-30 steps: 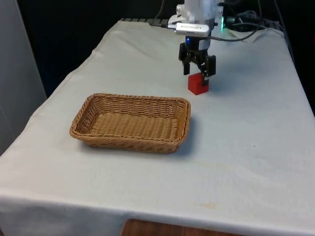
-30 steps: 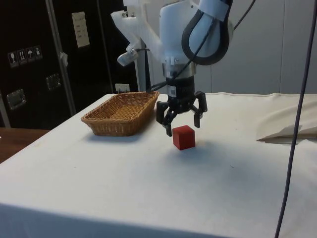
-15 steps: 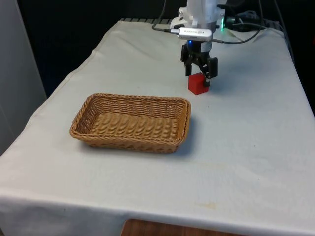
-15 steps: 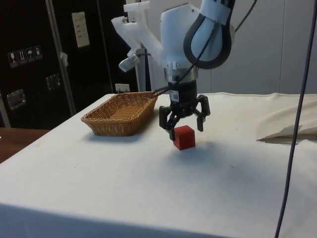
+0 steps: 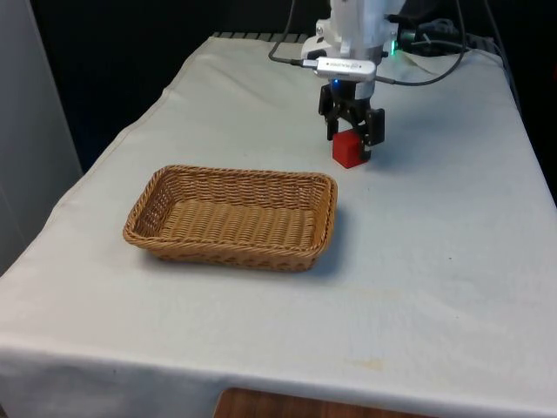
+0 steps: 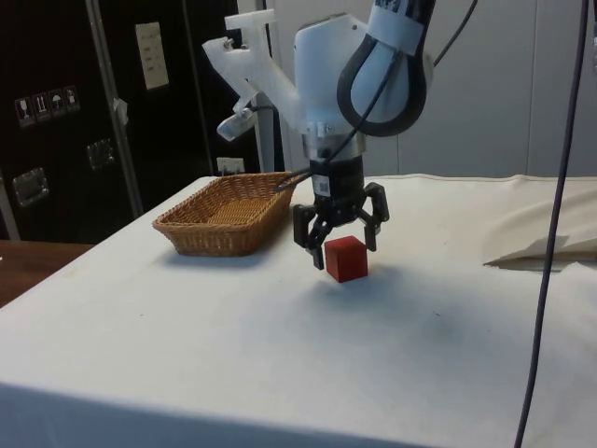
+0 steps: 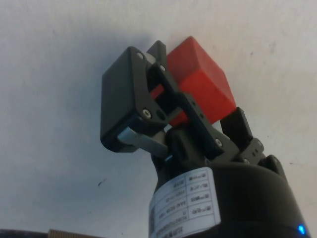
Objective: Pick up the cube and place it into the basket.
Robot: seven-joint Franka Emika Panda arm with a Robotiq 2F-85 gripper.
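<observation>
My gripper should next take hold of the red cube (image 5: 347,150) by two opposite sides, so that I can put it into the basket.
A red cube (image 5: 347,150) (image 6: 346,259) rests on the white cloth, past the far right corner of the wicker basket (image 5: 228,175) (image 6: 224,233). My black gripper (image 5: 351,129) (image 6: 341,235) hangs straight over the cube, open, its tips dropped to about the level of the cube's top. From the wrist, the cube (image 7: 200,82) lies between the spread fingers (image 7: 121,101), with a gap on each side. The basket holds nothing.
Cables (image 5: 432,42) lie at the table's far end, behind the arm. A cable (image 6: 550,233) hangs down at the side view's right, in front of a rumpled fold of cloth (image 6: 546,245). The table's edges fall away on both sides.
The gripper has sunk almost straight down over the cube, staying open. Cube and basket have not moved.
</observation>
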